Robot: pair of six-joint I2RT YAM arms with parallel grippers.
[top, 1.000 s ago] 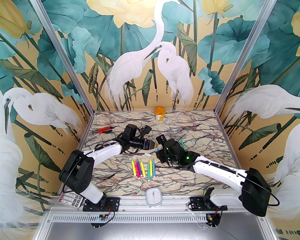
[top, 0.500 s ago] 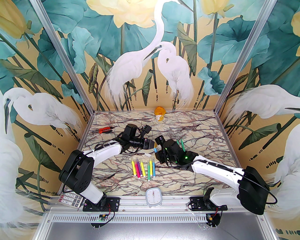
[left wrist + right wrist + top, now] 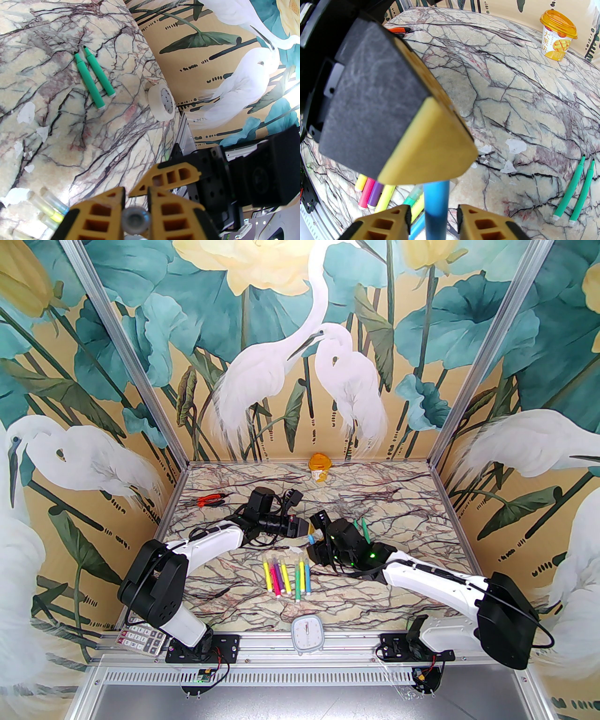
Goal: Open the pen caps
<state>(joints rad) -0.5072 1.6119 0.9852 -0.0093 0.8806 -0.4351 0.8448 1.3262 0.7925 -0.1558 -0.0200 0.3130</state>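
Observation:
My left gripper keeps the cap. To open the blue pen, my right gripper will grab it by its blue body next.
A blue pen (image 3: 436, 206) hangs above the table between the two grippers. My left gripper (image 3: 136, 196) is shut on its far end, which shows end-on as a round clear-grey cap (image 3: 136, 219). My right gripper (image 3: 433, 211) is open, its fingers standing either side of the blue body with a gap on each side. In the top view the left gripper (image 3: 305, 528) and right gripper (image 3: 315, 545) meet tip to tip. Several capped pens (image 3: 286, 575) lie in a row below them, their clear caps (image 3: 46, 201) at the far ends. Two green pens (image 3: 93, 77) lie uncapped, tips bare.
Orange-handled pliers (image 3: 211, 499) lie at the back left and a yoghurt cup (image 3: 320, 467) stands at the back wall. A tape roll (image 3: 163, 103) sits by the right wall. A white timer (image 3: 307, 628) and a calculator (image 3: 140, 638) rest on the front rail.
My right gripper has opened off the blue pen. My left gripper has closed on the pen's far end. The right arm has shifted slightly to the left.

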